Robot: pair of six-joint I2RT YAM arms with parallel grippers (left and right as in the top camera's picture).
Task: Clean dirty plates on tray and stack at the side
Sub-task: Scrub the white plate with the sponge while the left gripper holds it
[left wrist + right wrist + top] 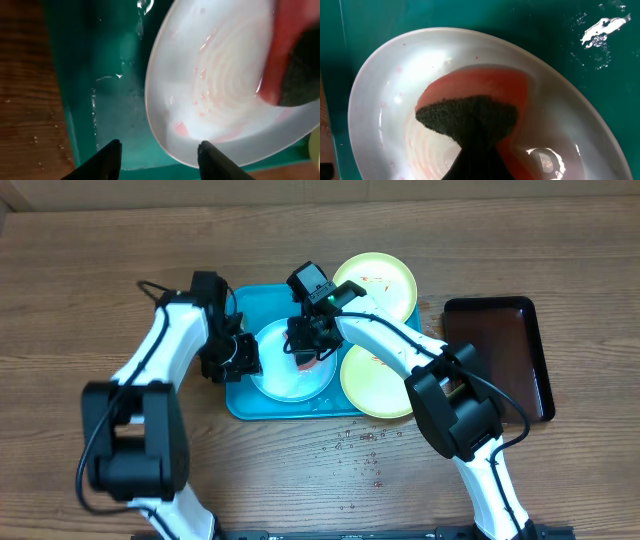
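My left gripper will next hold the whitish plate's rim, away from the sponge. That leaves the plate's surface free to clean before stacking.
The whitish plate lies on the turquoise tray, wet with pink streaks. It also shows in the left wrist view and the right wrist view. My right gripper is shut on a red-orange sponge and presses its red-orange side onto the plate; its fingers pinch the dark scouring side. My left gripper is open at the plate's left rim, above the tray floor. Two yellow-green plates, one at the back and one at the front, lie at the tray's right side with red smears.
A dark brown-black tray lies on the wooden table at the right. Water drops speckle the table in front of the turquoise tray. Water also glistens on the tray floor.
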